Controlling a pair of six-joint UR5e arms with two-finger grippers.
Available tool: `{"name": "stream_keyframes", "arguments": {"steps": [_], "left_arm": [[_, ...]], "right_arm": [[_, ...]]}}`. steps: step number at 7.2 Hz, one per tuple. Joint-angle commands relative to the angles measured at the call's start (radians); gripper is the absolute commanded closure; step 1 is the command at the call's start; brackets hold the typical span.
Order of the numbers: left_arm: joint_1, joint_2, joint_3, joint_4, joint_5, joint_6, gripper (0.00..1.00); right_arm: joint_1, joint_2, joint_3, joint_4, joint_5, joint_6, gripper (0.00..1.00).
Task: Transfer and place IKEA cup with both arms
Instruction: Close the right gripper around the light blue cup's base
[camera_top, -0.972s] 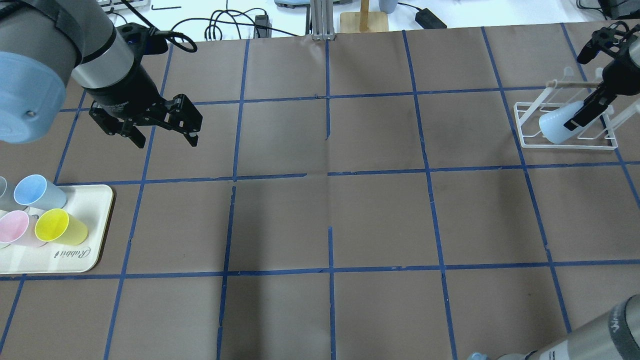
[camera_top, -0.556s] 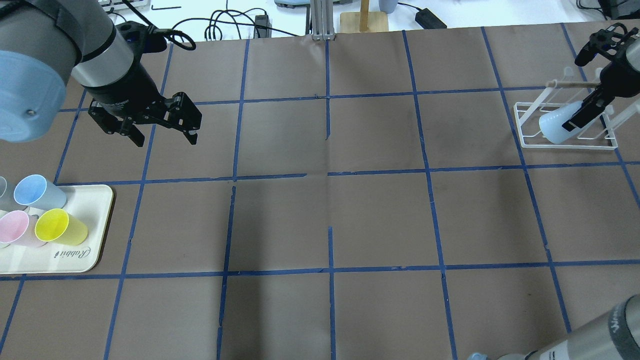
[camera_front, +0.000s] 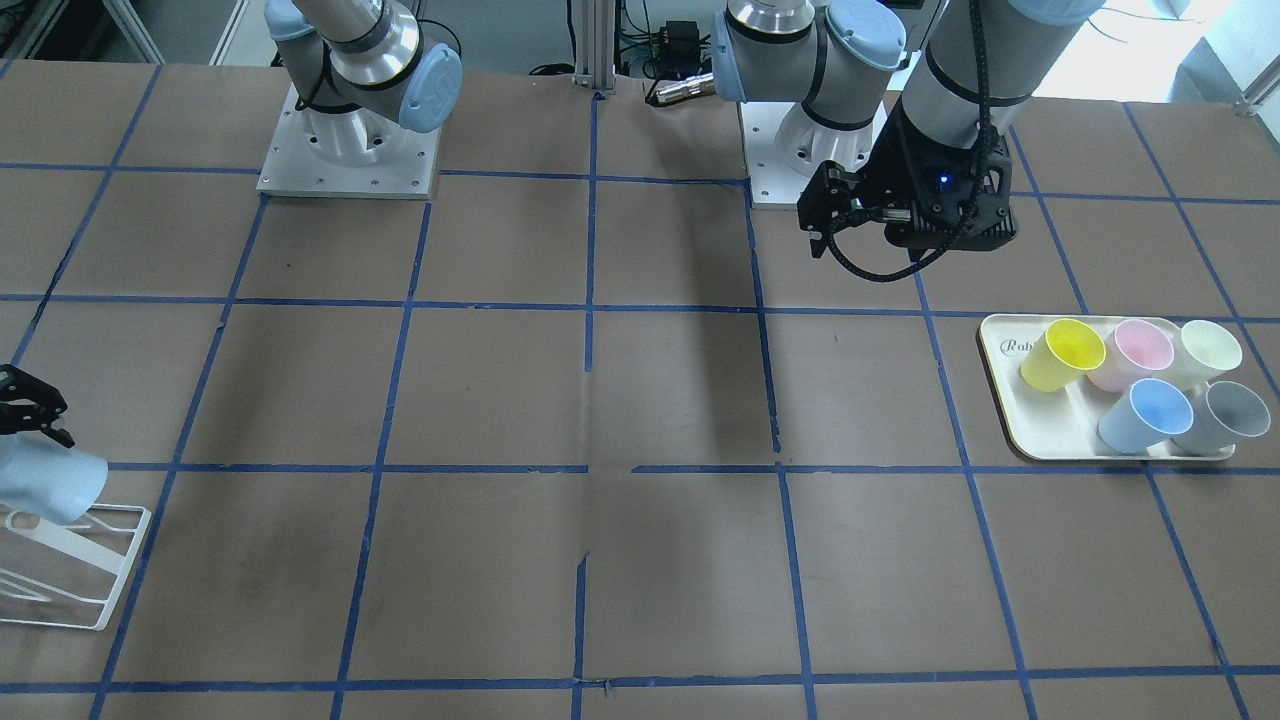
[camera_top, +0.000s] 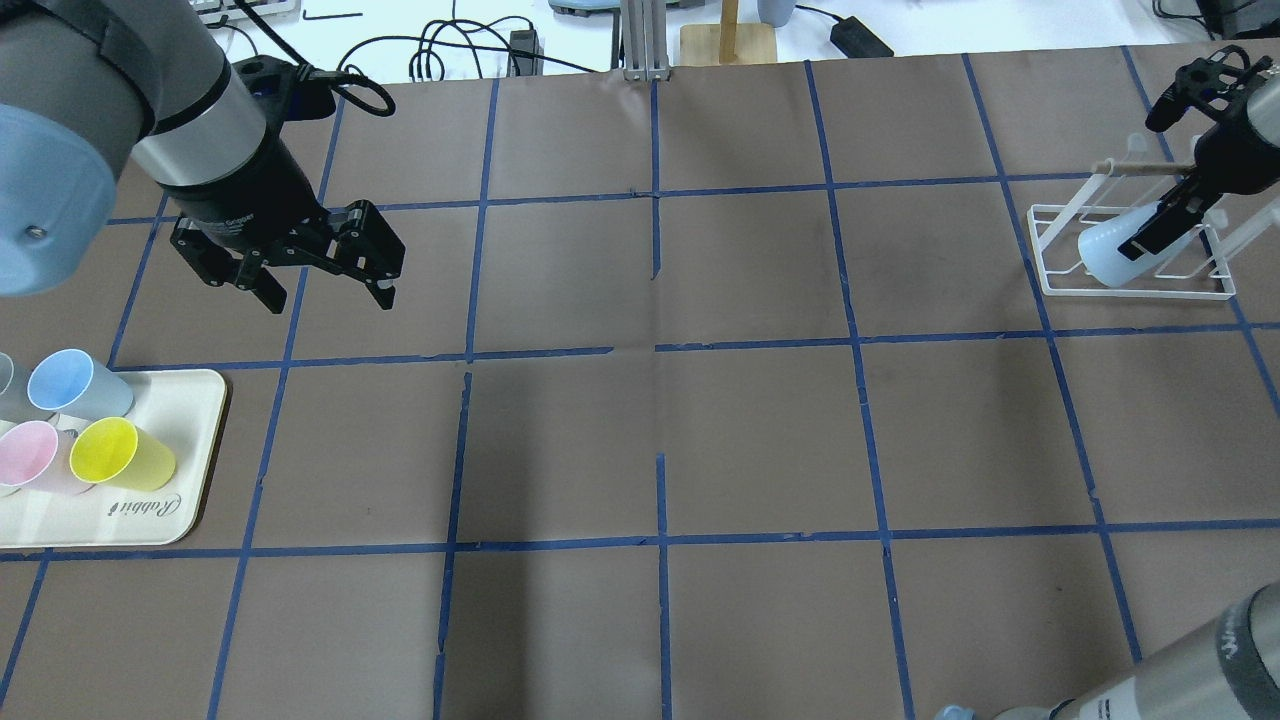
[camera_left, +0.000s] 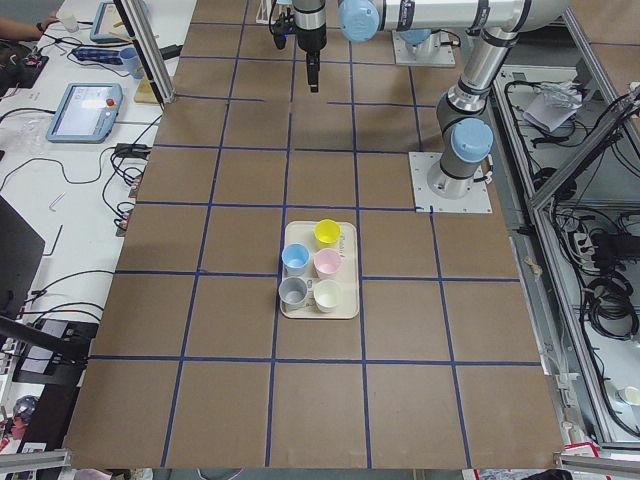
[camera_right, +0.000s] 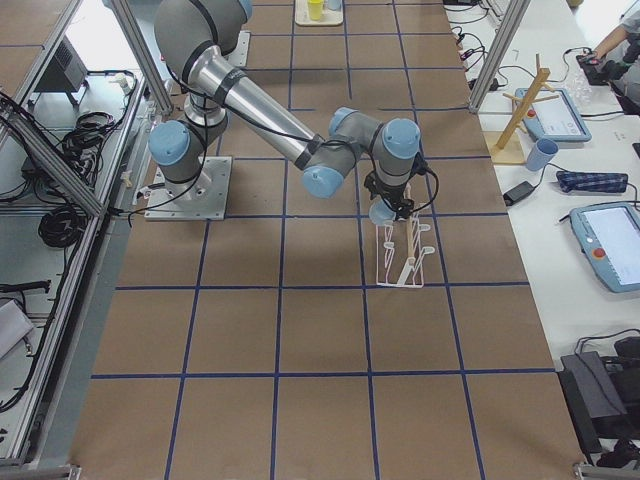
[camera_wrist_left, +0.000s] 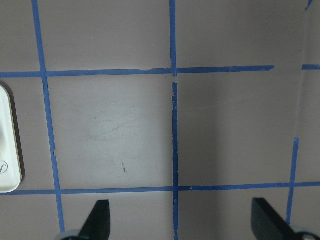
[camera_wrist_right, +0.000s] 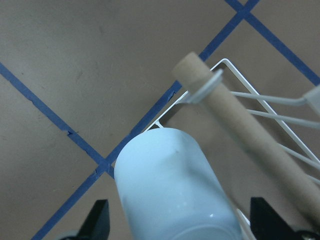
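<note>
The pale-blue cup has a closed base, and my right gripper should grip the cup there next. The cup's rim then stays free for my left gripper to grab.
The pale-blue IKEA cup (camera_top: 1100, 255) lies tilted on the white wire rack (camera_top: 1140, 292) at the table's far right. It also shows in the front view (camera_front: 45, 485) and the right wrist view (camera_wrist_right: 170, 185). My right gripper (camera_top: 1150, 235) is open, with its fingers (camera_wrist_right: 100, 220) on either side of the cup and a small gap at each side. My left gripper (camera_top: 328, 295) is open and empty above the bare table, a cell beyond the tray. A twin blue cup (camera_top: 70, 385) stands on the tray.
A cream tray (camera_top: 185, 500) at the left edge holds the blue twin, a yellow cup (camera_top: 120, 455), a pink cup (camera_top: 30, 455) and others. The rack's wooden rod (camera_wrist_right: 240, 115) runs beside the cup. Cables and stands lie beyond the table's far edge.
My left gripper has drifted slightly toward the near edge. My right gripper has shifted a little further over the cup. The cup stays on the rack.
</note>
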Motion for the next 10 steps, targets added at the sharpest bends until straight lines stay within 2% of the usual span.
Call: {"name": "stream_keyframes", "arguments": {"steps": [1,4,9,10], "left_arm": [[0.001,-0.001,0.000,0.002,-0.001,0.000,0.00],[0.004,0.000,0.004,0.002,-0.004,0.000,0.00],[0.003,-0.011,0.011,0.002,-0.012,-0.003,0.00],[0.003,-0.014,0.009,0.002,-0.013,-0.005,0.00]], "right_arm": [[0.000,0.002,0.002,0.000,0.002,0.000,0.04],[-0.001,0.012,0.000,0.000,0.002,0.001,0.09],[-0.001,0.002,0.000,0.004,-0.001,0.003,0.36],[-0.001,0.001,-0.005,0.007,-0.001,0.003,0.37]]}}
